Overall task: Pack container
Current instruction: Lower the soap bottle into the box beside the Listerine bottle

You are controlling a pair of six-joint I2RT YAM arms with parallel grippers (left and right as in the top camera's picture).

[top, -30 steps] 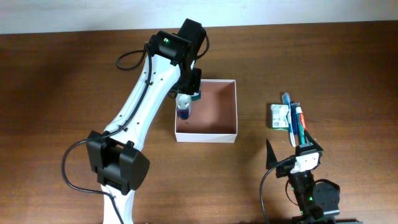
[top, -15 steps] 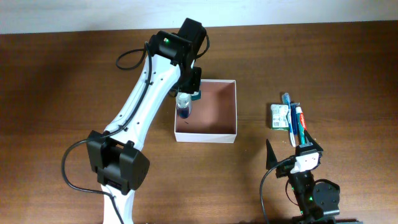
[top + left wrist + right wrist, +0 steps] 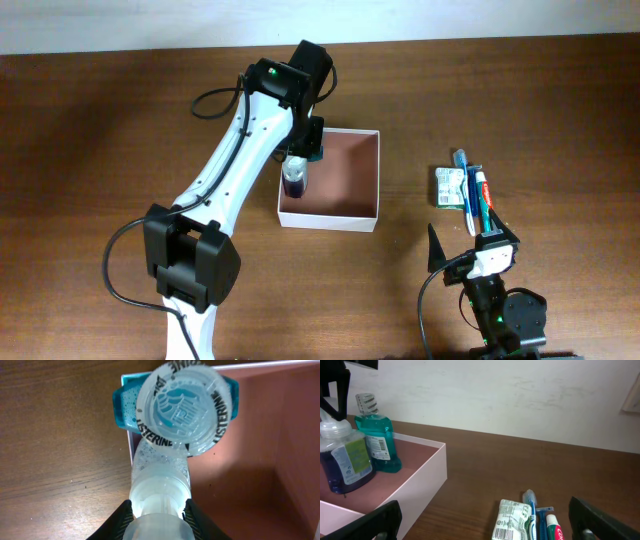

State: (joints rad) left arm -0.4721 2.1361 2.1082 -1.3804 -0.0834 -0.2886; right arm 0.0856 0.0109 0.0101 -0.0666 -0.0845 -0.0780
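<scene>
My left gripper should open now, because the bottom of the held bottle is inside the container's sides, next to the teal bottle, and the held bottle would stay in the container (image 3: 330,220).
The container (image 3: 330,220) is a square white-walled box with a reddish-brown inside, at the table's middle; it also shows in the right wrist view (image 3: 422,482). My left gripper (image 3: 296,160) is shut on the clear cap of a bottle of dark blue liquid (image 3: 294,182) and holds it upright inside the container's left side. In the left wrist view the fingers (image 3: 157,517) pinch the bottle's neck (image 3: 160,480). A teal bottle (image 3: 315,153) stands in the container's back left corner, just behind it. My right gripper (image 3: 470,250) is open and empty near the front right.
A green-and-white packet (image 3: 449,186), a toothbrush (image 3: 463,185), a blue razor (image 3: 540,522) and a toothpaste tube (image 3: 481,192) lie together on the table right of the container, ahead of the right gripper.
My left gripper has moved slightly down with the dark blue bottle. The container has shifted a little to the left. The right arm has not moved.
</scene>
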